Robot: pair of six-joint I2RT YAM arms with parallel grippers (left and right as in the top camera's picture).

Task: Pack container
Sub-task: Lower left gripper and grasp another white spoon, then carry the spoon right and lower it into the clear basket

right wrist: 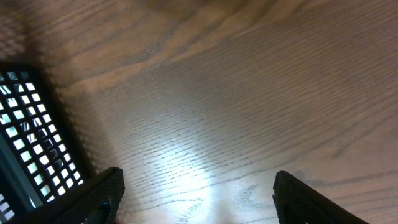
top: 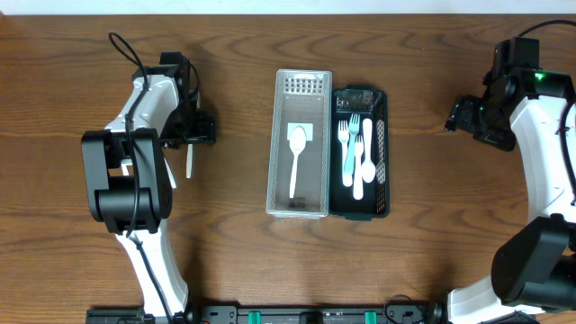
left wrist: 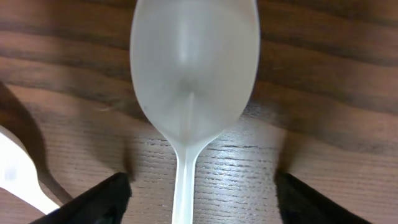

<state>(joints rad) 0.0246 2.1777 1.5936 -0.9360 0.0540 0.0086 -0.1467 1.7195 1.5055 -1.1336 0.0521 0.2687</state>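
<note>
My left gripper is ready to close on the spoon's handle (top: 190, 148) (left wrist: 183, 189) now: the gripper's fingers meet their shadows on the wood.
A clear plastic container (top: 300, 193) stands mid-table with one white spoon (top: 295, 157) lying in it. Against its right side is a black mesh basket (top: 382, 153) holding white and blue forks (top: 348, 144) and another white utensil. A translucent white spoon (left wrist: 194, 68) lies flat on the wood. My left gripper (left wrist: 200, 185) is open, and its jaws straddle the spoon's handle with a gap on each side. A white utensil (top: 190, 164) pokes out beside the left gripper (top: 193, 135). My right gripper (right wrist: 199, 186) hangs open over bare wood with nothing between its fingers.
A second white utensil (left wrist: 18, 174) lies at the lower left of the left wrist view. The basket's mesh wall (right wrist: 28, 130) shows at the left edge of the right wrist view. The right gripper (top: 459, 115) sits right of the basket.
</note>
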